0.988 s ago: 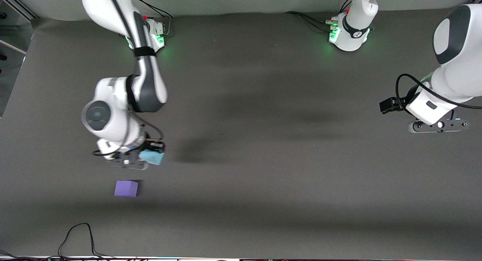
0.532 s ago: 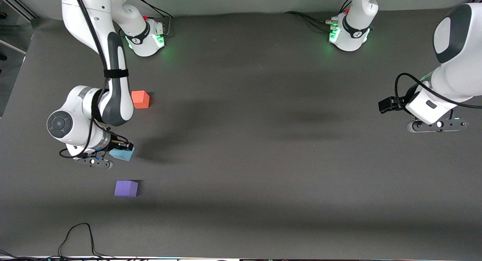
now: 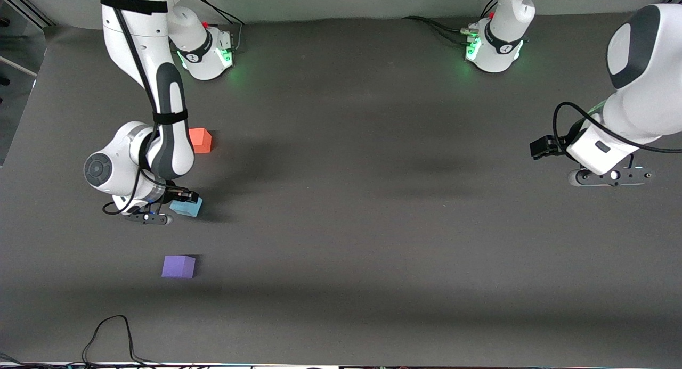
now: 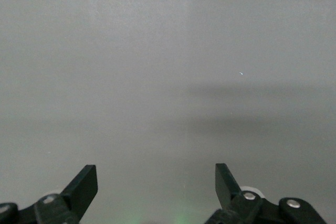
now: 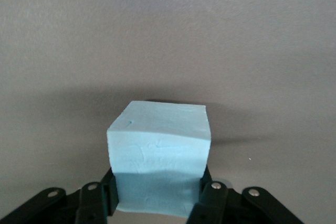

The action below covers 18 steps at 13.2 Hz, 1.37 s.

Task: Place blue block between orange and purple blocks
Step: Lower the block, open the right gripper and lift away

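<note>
I need to open my right gripper now, because the blue block's lower edge (image 3: 185,213) (image 5: 168,104) meets the block's shadow on the tabletop.
My right gripper (image 3: 178,205) is shut on the light blue block (image 3: 187,206), low over the table between the orange block (image 3: 201,140) and the purple block (image 3: 178,266). In the right wrist view the blue block (image 5: 158,153) sits clamped between the two fingers (image 5: 210,192). The orange block is partly covered by the right arm. My left gripper (image 3: 607,176) is open and empty over bare table at the left arm's end; its fingers (image 4: 84,184) show wide apart in the left wrist view.
A black cable (image 3: 109,334) loops on the table near the front camera's edge, nearer than the purple block. The two arm bases (image 3: 205,47) stand along the table's robot edge.
My right gripper has carried the blue block toward the right arm's end, then back a little and lower, between orange and purple. The orange block came into view. The left arm barely shifted.
</note>
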### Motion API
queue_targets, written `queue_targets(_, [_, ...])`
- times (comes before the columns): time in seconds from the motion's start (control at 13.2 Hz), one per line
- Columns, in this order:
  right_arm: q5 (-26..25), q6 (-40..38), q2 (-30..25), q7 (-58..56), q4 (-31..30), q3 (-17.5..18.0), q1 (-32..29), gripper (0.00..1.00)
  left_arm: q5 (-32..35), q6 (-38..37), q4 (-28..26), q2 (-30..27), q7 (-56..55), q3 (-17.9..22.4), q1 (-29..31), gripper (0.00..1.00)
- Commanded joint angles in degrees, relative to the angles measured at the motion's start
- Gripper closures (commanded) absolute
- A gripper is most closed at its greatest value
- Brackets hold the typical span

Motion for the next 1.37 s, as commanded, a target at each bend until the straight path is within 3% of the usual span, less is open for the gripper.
queue_targets(0.0, [1.85,1.00,0.79,-3.89,-0.80,-0.07,0.46,0.82,-0.18,-0.31,-1.09,-3.01,-0.52,0.12,-0.37,0.00])
queue_targets(0.08, [1.85,1.00,0.79,-3.89,-0.80,-0.07,0.55,0.56,0.00,-0.39,-1.44,-3.71,-0.52,0.12,-0.37,0.00])
queue_targets(0.15, [1.85,1.00,0.71,-3.97,-0.80,-0.07,0.55,0.21,0.35,-0.39,-1.79,-4.42,-0.52,0.21,-0.29,0.00])
queue_targets(0.23, [1.85,0.91,0.36,-3.89,-0.71,-0.07,0.55,0.00,0.35,-0.65,-1.79,-4.94,-0.44,0.21,-0.11,0.00])
queue_targets(0.53, [0.97,0.65,-1.13,-3.62,1.04,-1.90,0.55,0.00,0.35,-0.14,-1.79,-6.18,-0.09,0.21,-0.02,0.00])
queue_targets(0.68, [0.01,-2.40,-3.94,-3.62,2.36,-6.64,1.34,0.00,0.35,-0.04,-1.70,-6.09,-0.26,0.21,-0.11,0.00])
queue_targets(0.91, [-6.94,-15.91,-6.85,-3.09,9.28,-20.50,6.69,0.00,0.35,-1.10,-1.79,-6.00,0.18,0.21,0.07,0.00])
queue_targets(1.06, [-7.90,-24.46,-7.38,-2.14,14.82,-25.89,7.06,0.00,0.35,-0.92,-1.70,-5.92,0.09,0.21,0.07,0.00])
queue_targets(1.22, [-15.95,-26.51,-13.32,6.26,18.09,-24.96,6.27,0.00,0.35,-0.75,-1.70,-5.74,0.09,0.21,0.15,0.00])
queue_targets(1.29, [-20.61,-27.29,-16.75,11.62,19.49,-21.20,4.96,0.00,0.35,-1.18,-1.70,-5.83,-0.43,0.21,0.24,0.00])
